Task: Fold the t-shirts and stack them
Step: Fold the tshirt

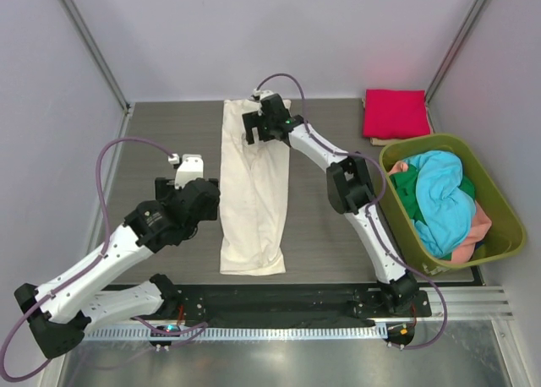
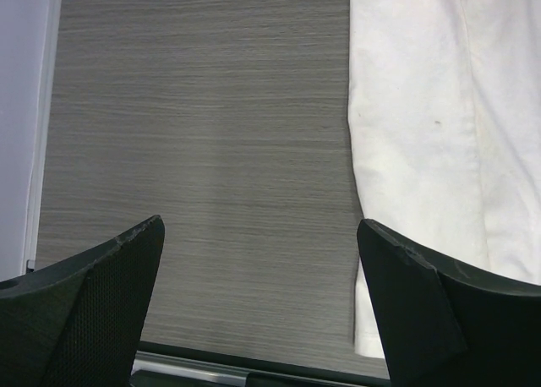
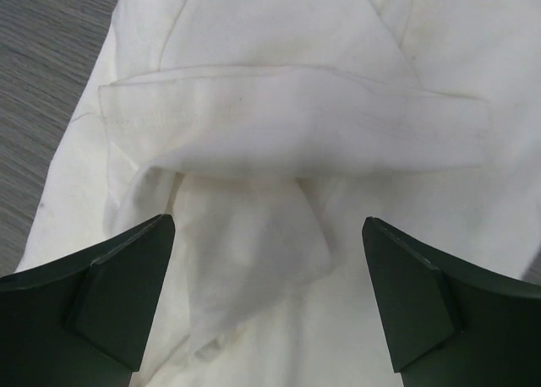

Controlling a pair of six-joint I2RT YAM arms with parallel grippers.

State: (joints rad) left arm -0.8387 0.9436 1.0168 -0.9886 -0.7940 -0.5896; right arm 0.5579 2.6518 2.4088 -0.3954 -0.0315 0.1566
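Observation:
My right gripper will next grab the cream-white t-shirt's (image 1: 254, 193) near hem corner on the basket side, and it will fold that corner toward the far end of the t-shirt.
A cream-white t-shirt (image 1: 254, 193) lies folded into a long narrow strip down the middle of the table. My right gripper (image 1: 259, 125) hovers open over its far end, where a sleeve hem and bunched fabric (image 3: 279, 150) show between the jaws (image 3: 266, 269). My left gripper (image 1: 188, 163) is open and empty over bare table left of the shirt; the shirt's edge (image 2: 423, 150) shows beside its right finger. A folded magenta-red t-shirt (image 1: 396, 113) lies at the back right. Turquoise (image 1: 439, 197), green (image 1: 404, 184) and salmon pink (image 1: 475, 235) t-shirts are piled in the basket.
An olive-green plastic basket (image 1: 499, 201) stands at the right edge of the table. White walls enclose the table on the left, back and right. A metal rail (image 1: 279, 328) runs along the near edge by the arm bases.

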